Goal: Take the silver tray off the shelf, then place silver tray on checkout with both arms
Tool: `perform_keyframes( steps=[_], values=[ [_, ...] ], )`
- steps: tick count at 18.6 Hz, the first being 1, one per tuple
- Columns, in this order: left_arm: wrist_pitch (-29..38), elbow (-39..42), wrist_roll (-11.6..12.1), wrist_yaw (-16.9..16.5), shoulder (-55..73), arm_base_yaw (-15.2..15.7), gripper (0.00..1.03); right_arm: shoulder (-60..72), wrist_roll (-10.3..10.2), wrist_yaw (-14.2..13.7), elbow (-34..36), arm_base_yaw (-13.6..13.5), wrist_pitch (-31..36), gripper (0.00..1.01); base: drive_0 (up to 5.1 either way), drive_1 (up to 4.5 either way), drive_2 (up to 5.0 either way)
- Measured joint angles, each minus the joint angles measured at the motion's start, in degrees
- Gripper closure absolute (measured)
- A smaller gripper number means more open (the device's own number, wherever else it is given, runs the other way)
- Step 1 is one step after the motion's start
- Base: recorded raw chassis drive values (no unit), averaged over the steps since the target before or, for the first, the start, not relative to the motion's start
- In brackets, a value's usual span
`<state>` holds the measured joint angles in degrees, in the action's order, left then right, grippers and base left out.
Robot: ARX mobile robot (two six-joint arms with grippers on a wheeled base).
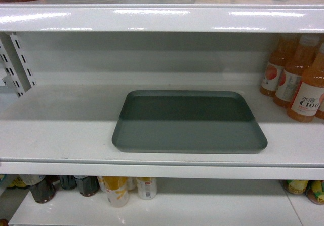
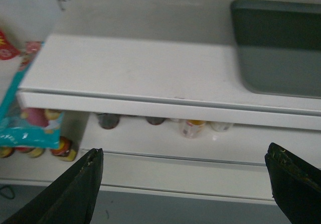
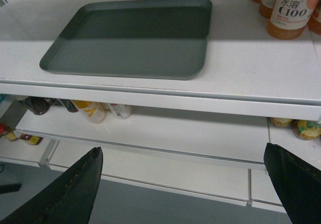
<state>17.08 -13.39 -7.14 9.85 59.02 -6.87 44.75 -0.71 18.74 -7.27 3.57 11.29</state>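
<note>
The left gripper grabs the tray by its short side rim (image 1: pixel 121 119) next, to lift the grey-green tray off the shelf (image 1: pixel 61 129) with both arms.
The grey-green tray (image 1: pixel 188 122) lies flat and empty on the white shelf (image 1: pixel 61 129), its front rim close to the shelf's lip. The left wrist view catches only the grey-green tray's left part (image 2: pixel 281 48) on the shelf (image 2: pixel 140 73). In the right wrist view the whole grey-green tray (image 3: pixel 133 38) shows on the shelf (image 3: pixel 251 68). My left gripper (image 2: pixel 183 156) is open, low and in front of the shelf, left of the tray. My right gripper (image 3: pixel 181 153) is open too, below and in front of the tray. Neither gripper appears in the head view. The checkout is out of view.
Orange drink bottles (image 1: pixel 298 79) stand on the same shelf right of the tray, also seen as bottles (image 3: pixel 291 8) in the right wrist view. Bottles (image 1: pixel 119 188) sit on the lower shelf. An upper shelf board (image 1: pixel 162 15) overhangs the tray. Snack packets (image 2: pixel 25 113) hang at left.
</note>
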Motion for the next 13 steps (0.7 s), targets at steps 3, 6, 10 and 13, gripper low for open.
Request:
perform_keyframes(
  steps=[3, 6, 10, 13],
  values=[
    [9.94, -25.16, -1.88, -2.21, 46.91, -6.34, 0.05, 51.52, -9.44, -2.54, -19.71, -4.39, 27.58, 0.03, 0.0, 0.0, 0.0],
    [8.39, -31.71, -2.08, -2.16, 52.13, -6.82, 0.05, 58.58, -11.08, -4.07, -25.24, -4.39, 28.83, 0.03, 0.0, 0.0, 0.0],
    [5.09, -43.87, -3.02, -2.45, 59.06, -7.61, 0.05, 68.04, -12.76, -7.48, -35.85, -5.2, 26.64, 0.03, 0.0, 0.0, 0.0],
    [3.13, -47.87, -3.02, -2.38, 61.77, -7.72, 0.05, 70.75, -12.81, -8.39, -39.87, -6.01, 24.92, 0.03, 0.0, 0.0, 0.0]
  ],
)
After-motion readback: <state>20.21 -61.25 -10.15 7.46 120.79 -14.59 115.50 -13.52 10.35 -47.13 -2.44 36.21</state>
